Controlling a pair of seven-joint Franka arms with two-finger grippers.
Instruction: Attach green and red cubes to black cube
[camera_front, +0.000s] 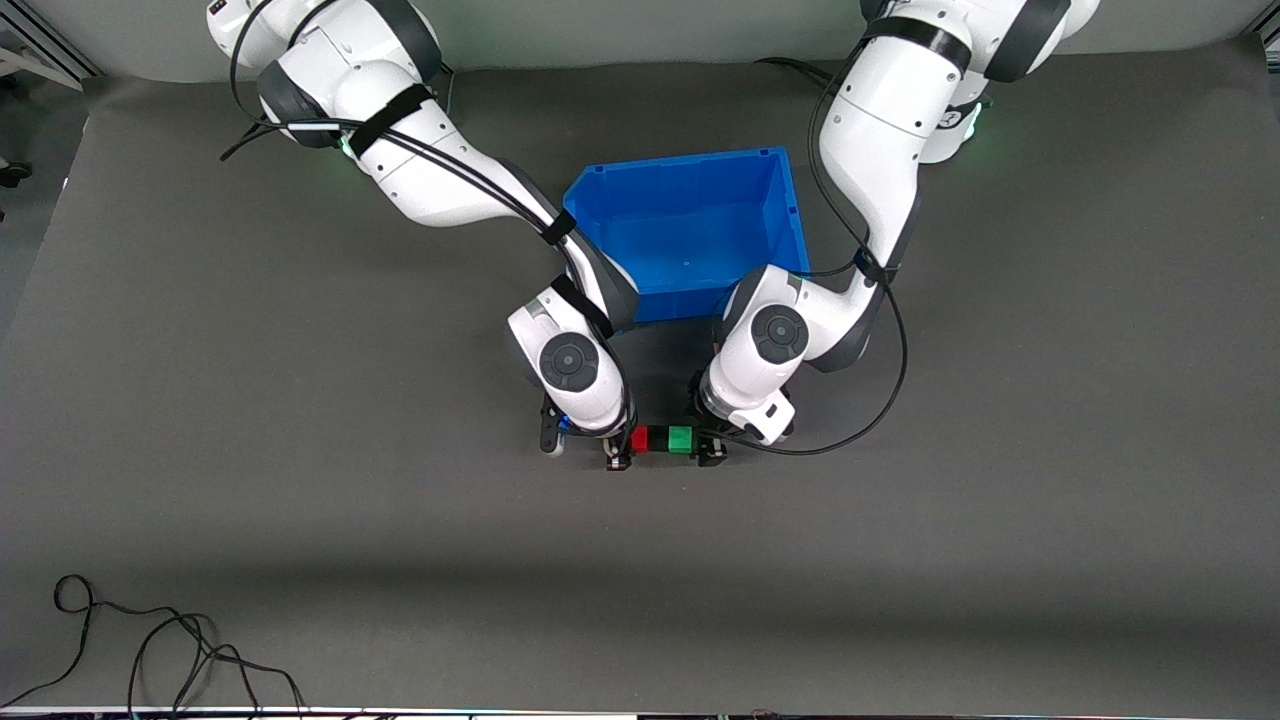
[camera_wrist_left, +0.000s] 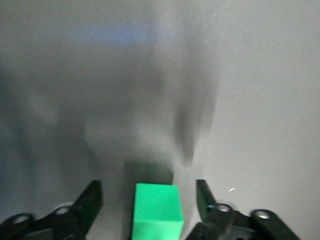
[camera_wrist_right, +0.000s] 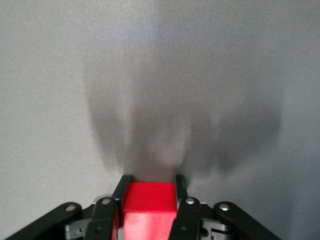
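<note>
My right gripper should open now, because the red cube (camera_front: 640, 438) (camera_wrist_right: 150, 200) sits low on the grey mat beside the black cube.
The red cube (camera_front: 640, 438), black cube (camera_front: 660, 438) and green cube (camera_front: 681, 438) form one touching row, the black one in the middle, low at the mat. My right gripper (camera_front: 622, 452) is shut on the red cube (camera_wrist_right: 150, 200), with a finger pressed on each side. My left gripper (camera_front: 702, 450) is open around the green cube (camera_wrist_left: 157, 202), which sits between the fingers (camera_wrist_left: 90, 200) with a gap on both sides. The black cube is not clear in either wrist view.
A blue bin (camera_front: 775, 200) stands farther from the front camera than the row of cubes, between the two arms. A loose black cable (camera_front: 150, 650) lies on the grey mat near the front edge, at the right arm's end.
</note>
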